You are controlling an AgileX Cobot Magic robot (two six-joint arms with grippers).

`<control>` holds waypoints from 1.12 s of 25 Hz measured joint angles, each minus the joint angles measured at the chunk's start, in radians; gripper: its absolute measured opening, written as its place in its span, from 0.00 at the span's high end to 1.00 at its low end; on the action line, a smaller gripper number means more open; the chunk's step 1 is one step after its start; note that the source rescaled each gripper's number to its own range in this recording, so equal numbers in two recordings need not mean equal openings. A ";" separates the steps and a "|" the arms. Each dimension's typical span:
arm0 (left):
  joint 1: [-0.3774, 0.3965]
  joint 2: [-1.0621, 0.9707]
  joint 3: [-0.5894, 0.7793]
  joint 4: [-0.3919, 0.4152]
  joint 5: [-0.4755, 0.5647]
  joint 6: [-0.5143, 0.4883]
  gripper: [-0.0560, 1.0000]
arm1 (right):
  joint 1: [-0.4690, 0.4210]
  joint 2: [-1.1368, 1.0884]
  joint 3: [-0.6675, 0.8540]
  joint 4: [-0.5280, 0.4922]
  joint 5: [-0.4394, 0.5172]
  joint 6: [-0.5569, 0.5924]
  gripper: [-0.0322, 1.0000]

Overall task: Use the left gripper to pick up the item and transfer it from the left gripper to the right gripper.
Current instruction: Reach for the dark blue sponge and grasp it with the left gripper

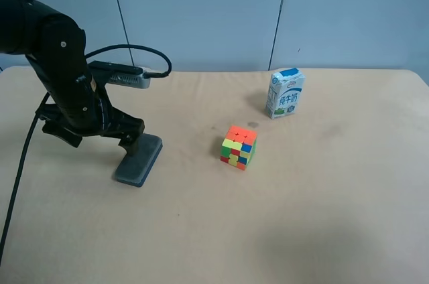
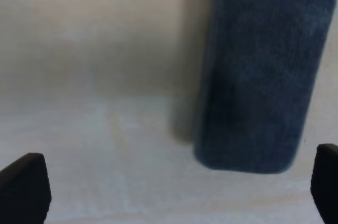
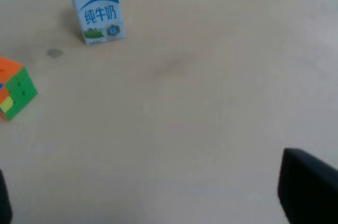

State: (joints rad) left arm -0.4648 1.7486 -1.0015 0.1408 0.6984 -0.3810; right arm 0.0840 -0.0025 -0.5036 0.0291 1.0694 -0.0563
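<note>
I need to grab the dark block by one end (image 1: pixel 150 143) with my left gripper. Then the dark block's opposite end (image 1: pixel 129 177) stays free for my right gripper.
The item (image 1: pixel 139 159), a flat dark blue oblong block, lies on the tan table left of the middle. My left gripper (image 1: pixel 97 138) is on the arm at the exterior high view's left, low over the table, with both fingers clear of the block. In the left wrist view the block (image 2: pixel 259 71) lies off-centre, close to one finger, and the gripper (image 2: pixel 174 187) is open wide and empty. My right gripper (image 3: pixel 156 195) is open and empty over bare table; only its fingertips (image 3: pixel 309 189) show. It is out of the exterior high view.
A multicoloured puzzle cube (image 1: pixel 238 147) stands mid-table and shows in the right wrist view (image 3: pixel 15 89). A white-and-blue milk carton (image 1: pixel 285 94) stands upright behind it and also shows there (image 3: pixel 97 8). A black cable (image 1: pixel 127 48) loops off the left arm.
</note>
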 joint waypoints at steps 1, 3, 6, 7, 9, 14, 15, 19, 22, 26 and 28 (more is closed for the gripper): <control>0.000 0.012 0.000 -0.013 -0.001 0.010 0.00 | 0.000 0.000 0.000 0.000 0.000 0.000 0.01; 0.000 0.034 0.000 -0.038 -0.001 0.029 0.00 | 0.000 0.000 0.000 0.000 0.000 0.000 0.01; 0.000 0.067 0.000 -0.070 -0.007 0.042 0.00 | 0.000 0.000 0.000 0.000 0.000 0.000 0.01; 0.000 0.074 0.000 -0.079 -0.013 0.042 0.00 | 0.000 0.000 0.000 0.000 0.000 0.000 0.01; 0.000 0.088 0.000 -0.099 -0.023 0.044 0.00 | 0.000 0.000 0.000 0.000 0.000 0.000 0.01; -0.003 0.095 -0.001 -0.134 -0.046 0.052 0.00 | 0.000 0.000 0.000 0.000 0.000 0.000 0.01; -0.010 0.096 -0.001 -0.141 -0.047 0.058 0.00 | 0.000 0.000 0.000 0.000 0.000 0.000 0.01; -0.049 0.131 -0.001 -0.141 -0.060 0.080 0.00 | 0.000 0.000 0.000 0.000 0.000 0.000 0.01; -0.054 0.155 -0.001 -0.141 -0.072 0.084 0.00 | 0.000 0.000 0.000 0.000 0.000 0.000 0.01; -0.054 0.164 -0.001 -0.121 -0.111 0.086 0.00 | 0.000 0.000 0.000 0.000 0.000 0.000 0.01; -0.054 0.166 -0.001 -0.115 -0.127 0.086 0.00 | 0.000 0.000 0.000 0.000 0.000 0.000 0.01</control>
State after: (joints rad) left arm -0.5192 1.9143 -1.0027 0.0254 0.5709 -0.2952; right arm 0.0840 -0.0025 -0.5036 0.0291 1.0694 -0.0563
